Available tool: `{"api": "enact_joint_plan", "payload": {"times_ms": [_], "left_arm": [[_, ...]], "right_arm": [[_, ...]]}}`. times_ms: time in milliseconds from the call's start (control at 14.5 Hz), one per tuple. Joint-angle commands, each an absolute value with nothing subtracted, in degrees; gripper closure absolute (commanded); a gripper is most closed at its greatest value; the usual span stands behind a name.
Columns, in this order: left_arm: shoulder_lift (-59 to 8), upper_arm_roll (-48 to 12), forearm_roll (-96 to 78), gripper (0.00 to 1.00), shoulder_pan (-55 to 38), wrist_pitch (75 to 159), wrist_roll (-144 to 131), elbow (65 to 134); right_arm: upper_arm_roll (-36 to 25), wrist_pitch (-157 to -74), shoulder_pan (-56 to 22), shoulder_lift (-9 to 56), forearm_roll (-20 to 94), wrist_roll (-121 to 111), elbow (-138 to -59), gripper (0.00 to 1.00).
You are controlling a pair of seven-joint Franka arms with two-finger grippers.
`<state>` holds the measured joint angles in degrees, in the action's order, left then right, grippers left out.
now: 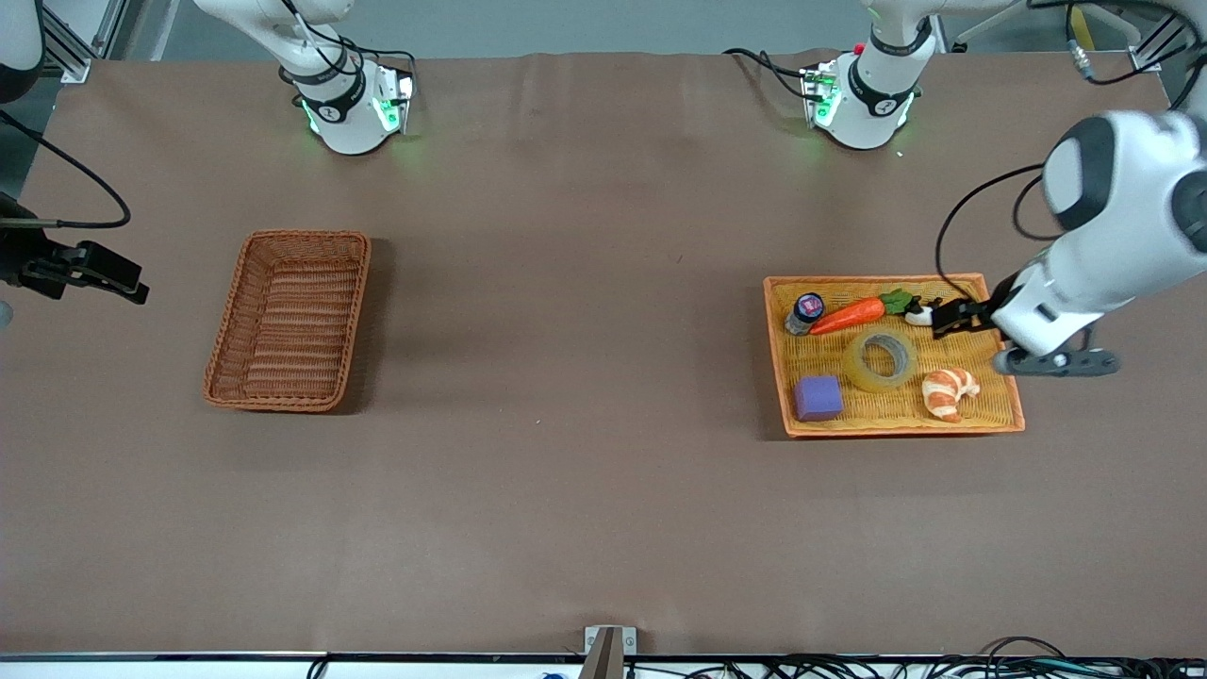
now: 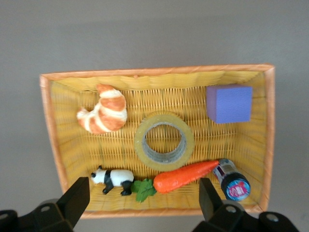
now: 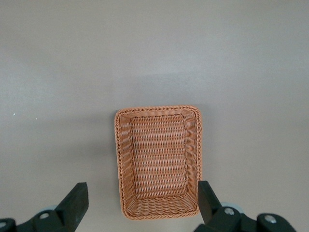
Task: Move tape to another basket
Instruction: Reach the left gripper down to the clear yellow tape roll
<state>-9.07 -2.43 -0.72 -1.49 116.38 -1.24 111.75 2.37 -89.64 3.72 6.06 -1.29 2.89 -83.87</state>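
Observation:
My left gripper grabs the tape by its ring side next, to move it to the other basket [image 1: 289, 321].
The tape [image 1: 881, 358], a yellowish translucent ring, lies flat in the middle of the orange-yellow tray [image 1: 1001, 404]. In the left wrist view the tape [image 2: 164, 140] lies past the carrot. My left gripper [image 1: 954, 317] is open and empty, up over the tray's rim by the panda toy; its jaws [image 2: 143, 198] stand wide apart. The reddish-brown basket [image 1: 289, 321] stands empty toward the right arm's end of the table and shows in the right wrist view [image 3: 158, 162]. My right gripper [image 1: 111, 278] is open and empty [image 3: 142, 200], up over the table beside the basket.
The tray [image 2: 72, 145] also holds a purple cube [image 1: 818, 397], a croissant [image 1: 949, 391], a carrot [image 1: 849, 315], a panda toy [image 1: 919, 314] and a small bottle [image 1: 806, 312]. A wide stretch of brown table [image 1: 566, 377] lies between tray and basket.

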Motion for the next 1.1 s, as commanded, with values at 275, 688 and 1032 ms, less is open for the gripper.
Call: {"api": "enact_joint_plan", "payload": {"times_ms": [275, 688, 1032], "left_arm": [[-20.55, -2.73, -0.35, 0.0, -1.05, 129.35, -3.69, 115.83], [-25.04, -2.64, 0.0, 0.12, -0.79, 138.59, -4.04, 120.58], [-24.52, -2.64, 0.18, 0.87, -0.26, 138.25, -4.04, 120.76]], "right_arm": [[1.93, -90.18, 3.52, 4.31, -0.18, 2.37, -85.96, 0.0], [1.93, -90.26, 3.52, 4.22, -0.18, 2.37, -86.22, 0.0], [1.93, -90.26, 3.52, 4.22, -0.18, 2.37, -86.22, 0.0]]}}
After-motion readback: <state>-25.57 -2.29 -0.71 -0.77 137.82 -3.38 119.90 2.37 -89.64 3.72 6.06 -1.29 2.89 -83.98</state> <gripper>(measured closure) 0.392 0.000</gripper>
